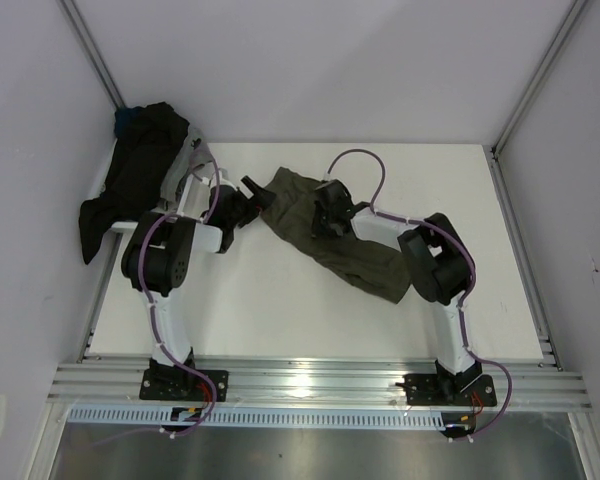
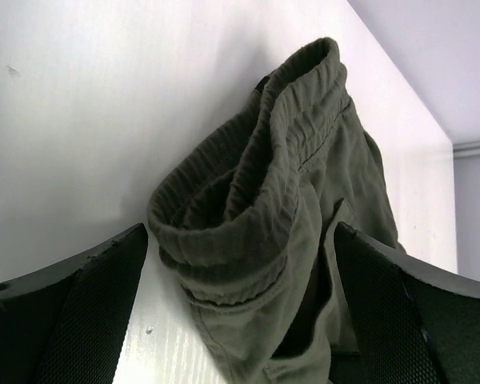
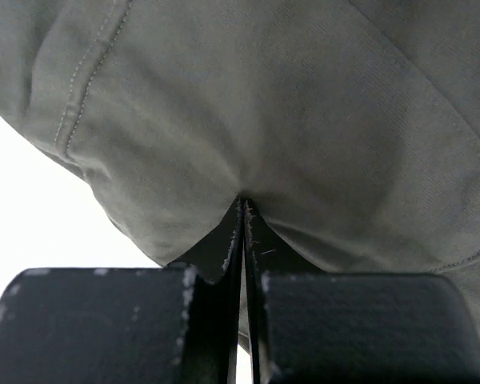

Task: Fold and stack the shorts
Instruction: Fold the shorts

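My left gripper grabs the near end of the elastic waistband of the olive-green shorts next, to pull the shorts straight for folding.
The olive-green shorts (image 1: 332,238) lie crumpled across the middle of the white table (image 1: 280,310). My right gripper (image 1: 330,214) is on top of them. In the right wrist view, the right gripper (image 3: 244,212) is shut and pinches a fold of the olive cloth (image 3: 264,104). My left gripper (image 1: 252,194) stands open at the shorts' left end. Its two fingers (image 2: 64,320) flank the rolled elastic waistband (image 2: 256,200) without touching it. The black shorts (image 1: 135,175) hang over the white basket at the far left.
The white basket (image 1: 123,226) sits at the table's far left corner, with a grey cloth (image 1: 187,160) beside the black pair. Enclosure walls close in on both sides. An aluminium rail (image 1: 320,380) runs along the near edge.
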You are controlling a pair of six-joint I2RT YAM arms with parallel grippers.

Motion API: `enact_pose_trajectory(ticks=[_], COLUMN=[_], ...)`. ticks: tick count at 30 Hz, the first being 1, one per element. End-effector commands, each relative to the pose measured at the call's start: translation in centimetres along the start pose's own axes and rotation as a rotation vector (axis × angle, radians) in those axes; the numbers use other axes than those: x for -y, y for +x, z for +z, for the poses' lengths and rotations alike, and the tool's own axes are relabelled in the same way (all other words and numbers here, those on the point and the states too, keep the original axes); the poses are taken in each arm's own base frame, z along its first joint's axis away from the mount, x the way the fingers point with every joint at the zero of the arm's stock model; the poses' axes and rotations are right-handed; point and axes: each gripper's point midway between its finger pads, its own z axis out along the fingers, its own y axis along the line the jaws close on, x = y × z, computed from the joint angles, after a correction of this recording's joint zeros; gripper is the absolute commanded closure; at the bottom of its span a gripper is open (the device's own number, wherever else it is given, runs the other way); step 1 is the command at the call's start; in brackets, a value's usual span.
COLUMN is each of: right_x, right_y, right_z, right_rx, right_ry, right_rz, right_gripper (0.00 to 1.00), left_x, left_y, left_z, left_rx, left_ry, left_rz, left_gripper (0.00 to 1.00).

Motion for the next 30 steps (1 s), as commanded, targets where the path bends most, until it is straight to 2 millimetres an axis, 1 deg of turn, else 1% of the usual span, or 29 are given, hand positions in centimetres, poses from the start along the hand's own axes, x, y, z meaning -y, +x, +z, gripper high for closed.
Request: enact_pose_trajectory(ticks=[1,4,5,7,8,9,11,12,13,14,15,16,19,20,21,22,23,24,25,26,27,28,29,30], right_x=[-1.3,-0.8,-0.5,-0.4,-0.4,-0.4,-0.4,-0.4,-0.6,-0.8,-0.7,-0.8,-1.0,-1.0,-0.9,-0.9,-0.8,-0.6,-0.6,-0.7,-0.9,-0.9,-1.2,-1.2], right_y=[-1.8,-0.8,-0.4,0.4,0.7,1.1,1.4,1.6,1.7,1.8,2.0,2.0,1.9,2.0,2.1,2.1,2.3,2.7,2.7,3.0,3.4,3.9,3.7,4.0], right_z=[0.4,0.8,0.9,0.9,1.0,1.0,1.0,1.0,1.0,1.0,1.0,1.0,0.9,0.9,0.8,0.7,0.7,0.6,0.3,0.3,0.1,-0.1,-0.5,-0.7], right_rx=[0.047,0.018,0.01,-0.005,-0.009,-0.016,-0.021,-0.023,-0.024,-0.025,-0.027,-0.027,-0.027,-0.029,-0.031,-0.032,-0.038,-0.044,-0.042,-0.051,-0.071,-0.083,-0.083,-0.086], right_ry=[-0.029,-0.014,-0.007,-0.003,-0.002,-0.003,-0.005,-0.005,-0.008,-0.01,-0.008,-0.01,-0.012,-0.012,-0.01,-0.009,-0.006,-0.003,-0.004,-0.012,-0.036,-0.039,-0.057,-0.063], right_rz=[0.012,0.015,0.017,0.011,0.01,0.005,0.002,0.001,-0.001,-0.005,-0.006,-0.007,-0.008,-0.012,-0.012,-0.013,-0.017,-0.023,-0.023,-0.036,-0.042,-0.049,-0.058,-0.077], right_gripper=[1.0,1.0,1.0,1.0,1.0,1.0,1.0,1.0,1.0,1.0,1.0,1.0,1.0,1.0,1.0,1.0,1.0,1.0,1.0,1.0,1.0,1.0,1.0,1.0], left_x=[-0.6,-0.8,-0.4,-0.4,0.1,-0.2,0.1,0.0,0.1,0.8,0.4,0.4,0.6,0.7,0.9,1.1,1.5,1.8,1.7,2.3,2.9,2.5,2.6,2.1], left_y=[-1.1,-1.2,-1.6,-1.4,-1.7,-1.3,-1.5,-1.3,-1.2,-1.6,-1.4,-1.5,-1.9,-2.0,-2.2,-2.4,-2.9,-3.2,-3.3,-3.9,-4.5,-4.2,-4.5,-4.1], left_z=[0.3,0.8,0.9,1.3,1.6,1.8,2.1,2.3,2.4,2.7,2.7,2.7,2.6,2.4,2.3,2.3,2.0,1.8,1.4,0.9,0.0,-0.7,-1.3,-3.0], left_rx=[0.063,0.059,0.07,0.062,0.062,0.05,0.053,0.047,0.037,0.042,0.032,0.039,0.059,0.066,0.071,0.079,0.09,0.1,0.11,0.138,0.161,0.164,0.18,0.189], left_ry=[-0.021,-0.032,-0.018,-0.007,0.001,-0.001,0.011,0.008,0.014,0.025,0.008,0.002,0.01,0.016,0.025,0.037,0.045,0.051,0.049,0.075,0.082,0.069,0.066,0.046], left_rz=[-0.046,-0.061,-0.074,-0.088,-0.092,-0.105,-0.114,-0.117,-0.113,-0.108,-0.109,-0.109,-0.109,-0.108,-0.104,-0.096,-0.086,-0.075,-0.046,-0.028,-0.002,0.009,0.022,0.042], left_gripper=[0.01,0.01,0.01,0.01,0.03,0.05,0.14,0.18,0.28,0.32,0.37,0.48,0.6,0.72,0.77,0.88,0.96,1.0,1.0,1.0,1.0,1.0,1.0,1.0])
